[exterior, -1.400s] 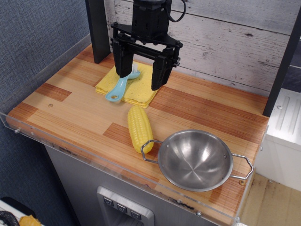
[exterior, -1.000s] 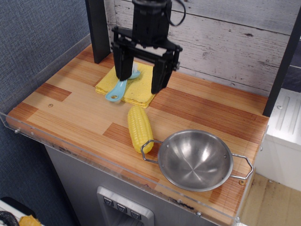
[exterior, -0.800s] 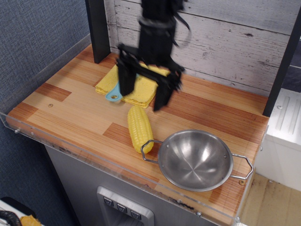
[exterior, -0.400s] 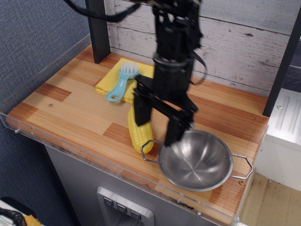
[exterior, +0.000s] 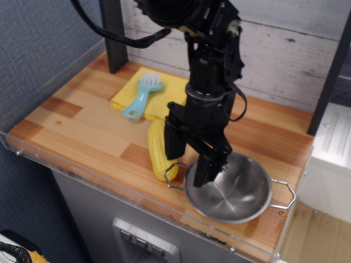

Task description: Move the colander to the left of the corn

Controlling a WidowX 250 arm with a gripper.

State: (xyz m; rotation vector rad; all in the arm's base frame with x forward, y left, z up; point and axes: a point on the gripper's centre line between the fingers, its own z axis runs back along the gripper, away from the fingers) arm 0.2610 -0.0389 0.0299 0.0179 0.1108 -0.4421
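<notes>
The colander should go beside the corn (exterior: 159, 150), so the robot's gripper should next grab the colander by its upper rim (exterior: 189, 169).
The colander (exterior: 237, 189) is a shiny steel bowl with two wire loop handles. It sits at the front right of the wooden counter. The corn (exterior: 159, 150) lies just to its left, close to the left handle (exterior: 173, 176). My gripper (exterior: 188, 163) is open and points down over the colander's left rim. One finger (exterior: 174, 143) is between the corn and the bowl. The other finger (exterior: 204, 171) is inside the bowl's left edge. The arm hides part of the corn and of the rim.
A flat yellow cloth (exterior: 158, 94) with a light blue brush (exterior: 140, 98) on it lies at the back left. A clear plastic guard (exterior: 71, 164) runs along the front edge. A black post (exterior: 114, 33) and a plank wall stand behind.
My gripper has moved from above the yellow cloth forward and to the right, and down to the colander's left rim. It has stayed open. The colander, corn and brush have not moved.
</notes>
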